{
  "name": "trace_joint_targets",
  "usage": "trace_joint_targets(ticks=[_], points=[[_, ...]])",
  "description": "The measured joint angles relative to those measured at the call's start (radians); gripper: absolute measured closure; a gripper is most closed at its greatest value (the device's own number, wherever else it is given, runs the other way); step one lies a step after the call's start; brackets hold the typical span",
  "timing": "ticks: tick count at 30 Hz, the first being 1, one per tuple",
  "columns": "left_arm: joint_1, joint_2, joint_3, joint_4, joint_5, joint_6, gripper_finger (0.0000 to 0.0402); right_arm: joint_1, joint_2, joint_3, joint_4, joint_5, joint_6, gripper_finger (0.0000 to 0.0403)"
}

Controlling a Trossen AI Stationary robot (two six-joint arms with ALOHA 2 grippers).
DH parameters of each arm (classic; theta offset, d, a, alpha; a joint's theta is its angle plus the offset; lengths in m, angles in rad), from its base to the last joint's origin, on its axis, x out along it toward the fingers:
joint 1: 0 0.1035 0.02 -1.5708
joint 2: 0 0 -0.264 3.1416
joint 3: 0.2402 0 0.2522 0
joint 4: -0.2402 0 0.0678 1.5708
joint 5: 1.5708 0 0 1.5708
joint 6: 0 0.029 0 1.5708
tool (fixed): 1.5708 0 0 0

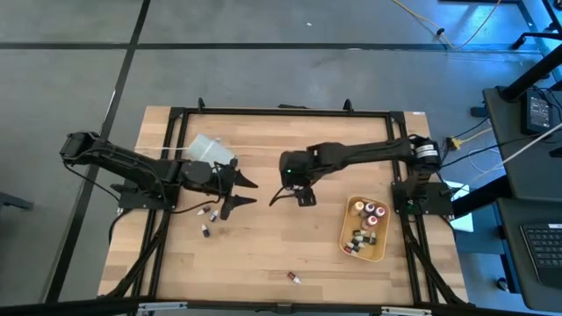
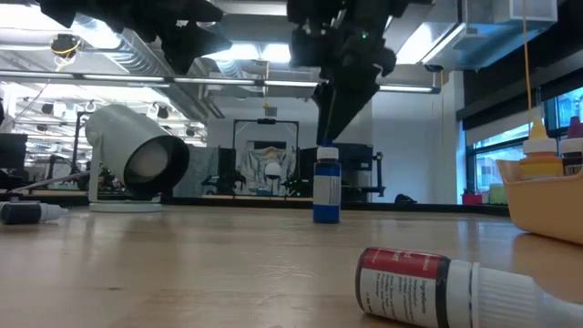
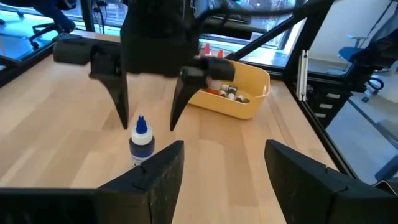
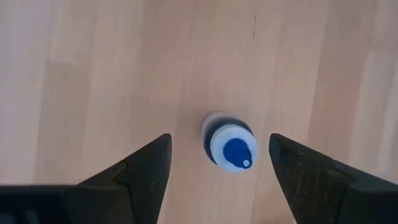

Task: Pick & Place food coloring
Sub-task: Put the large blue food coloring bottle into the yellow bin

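Observation:
The right gripper's fingers stop above the blue-tipped cap (image 4: pixel 234 148), so they would miss if they closed now. The right gripper should go lower first, then close on the bottle.
A small blue food coloring bottle (image 3: pixel 141 142) with a blue tip stands upright on the wooden table (image 1: pixel 263 254), also in the low view (image 2: pixel 326 188). My right gripper (image 4: pixel 221 142) hangs open above it, pointing down, one finger on either side and apart from it. My left gripper (image 1: pixel 243 193) is open and almost level, a little to the bottle's left, with nothing between its fingers (image 3: pixel 163 167). More small bottles lie loose on the table (image 1: pixel 211 213) (image 1: pixel 294 277) (image 2: pixel 428 287).
A yellow oblong tray (image 1: pixel 348 239) holding several small bottles stands at the table's right. A white cup-like cylinder (image 1: pixel 209 149) sits tilted on a stand with a round base at the far left, by my left arm. Bare wood lies toward the near edge.

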Motion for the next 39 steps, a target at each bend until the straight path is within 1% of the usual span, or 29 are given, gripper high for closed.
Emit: trace_joint_targets(ticks=[5, 9, 14, 17, 25, 30, 36, 39], points=[[0.0, 0.0, 0.0, -0.004, 0.001, 0.0, 0.0186, -0.002, 0.033, 0.0, 0.003, 0.002, -0.001, 0.0134], [0.0, 0.0, 0.0, -0.007, 0.002, 0.0, 0.0186, -0.001, 0.051, 0.0, 0.002, 0.052, -0.004, 0.0134], [0.0, 0.0, 0.0, -0.007, 0.002, 0.001, 0.0182, -0.001, 0.054, 0.0, 0.005, 0.053, -0.004, 0.0137], [0.0, 0.0, 0.0, -0.007, 0.002, 0.006, 0.0184, -0.002, 0.054, 0.0, 0.004, 0.053, -0.004, 0.0156], [0.0, 0.0, 0.0, -0.007, 0.002, 0.027, 0.0183, -0.024, 0.054, -0.008, -0.011, 0.046, -0.002, 0.0238], [0.0, 0.0, 0.0, -0.008, 0.002, 0.027, 0.0184, -0.028, 0.054, -0.008, -0.007, 0.046, -0.018, 0.0281], [0.0, 0.0, 0.0, -0.008, 0.002, 0.027, 0.0185, -0.015, 0.054, 0.001, -0.008, 0.045, -0.028, 0.0282], [0.0, 0.001, 0.0, -0.008, 0.002, 0.027, 0.0183, -0.002, 0.044, 0.001, -0.037, 0.045, -0.019, 0.0282]])
